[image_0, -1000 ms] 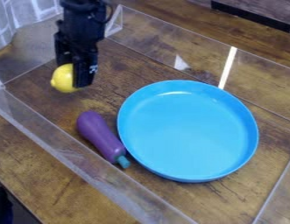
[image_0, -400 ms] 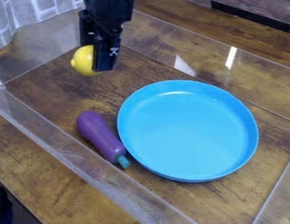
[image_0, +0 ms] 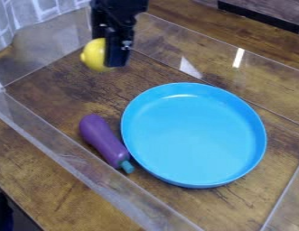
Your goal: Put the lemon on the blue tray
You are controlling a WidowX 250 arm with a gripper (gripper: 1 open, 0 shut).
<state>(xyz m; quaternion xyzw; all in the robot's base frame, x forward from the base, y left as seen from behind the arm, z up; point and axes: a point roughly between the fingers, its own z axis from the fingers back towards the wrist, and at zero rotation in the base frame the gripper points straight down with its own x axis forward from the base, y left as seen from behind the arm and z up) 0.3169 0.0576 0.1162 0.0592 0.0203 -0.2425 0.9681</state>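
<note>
The yellow lemon (image_0: 96, 54) is above wood and would miss if released now, so my gripper should keep hold of it and move about 11 cm across, over the blue tray (image_0: 194, 135), and about 3 cm down before letting go.
The small yellow lemon (image_0: 96, 54) hangs above the wooden table at the upper left, held between the black fingers of my gripper (image_0: 109, 56), which is shut on it. Part of the lemon's right side is hidden behind the fingers. The large round blue tray (image_0: 194, 135) lies flat on the table to the lower right, apart from the gripper, with nothing in it.
A purple eggplant (image_0: 102, 138) with a teal stem lies just left of the tray's rim. A transparent low wall (image_0: 67, 158) runs along the front left of the wooden table (image_0: 49, 104).
The gripper has risen and moved right, toward the tray, carrying the lemon with it. The tray and eggplant have not moved.
</note>
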